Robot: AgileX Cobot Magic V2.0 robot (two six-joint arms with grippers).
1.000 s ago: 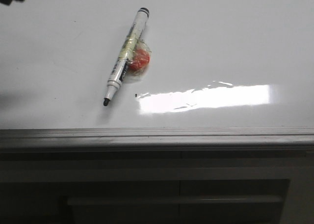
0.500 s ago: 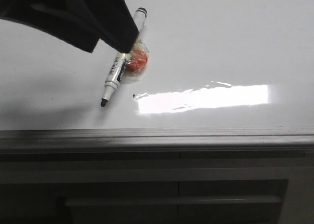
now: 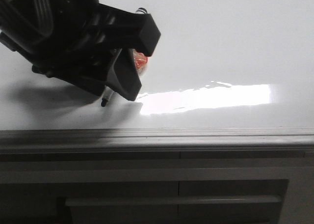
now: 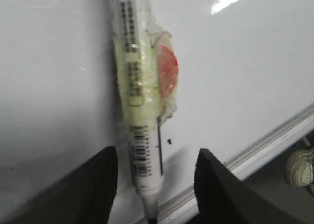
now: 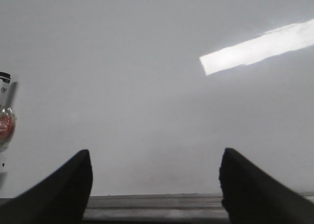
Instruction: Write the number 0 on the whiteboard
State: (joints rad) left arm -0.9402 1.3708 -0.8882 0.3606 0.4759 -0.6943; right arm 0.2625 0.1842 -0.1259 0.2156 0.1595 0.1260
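The left gripper needs to close on the marker's white lower body [image 4: 147,160] now, as its fingers are on either side of the marker's body.
The whiteboard [image 3: 221,47] is glossy white with a grey edge strip [image 3: 196,135] along the near side. No number 0 shows on it, only a tiny black dot [image 4: 169,142]. A white marker [image 4: 140,111] with yellow tape and a red lump [image 4: 168,74] taped to it lies on the board; in the front view only its tip [image 3: 105,101] and cap end show. My left gripper [image 3: 139,66] is open over the marker, one finger on each side, apart from it [image 4: 157,160]. My right gripper [image 5: 154,160] is open and empty above the board's near edge.
Below the edge strip the front view shows a dark cabinet front with a handle [image 3: 171,201]. A bright light reflection [image 3: 206,98] lies on the board. A shoe [image 4: 300,166] shows on the floor past the board's edge. The marker shows far off in the right wrist view [image 5: 4,89].
My left gripper came in from the upper left and down over the marker, now covering most of it. The marker has hardly moved.
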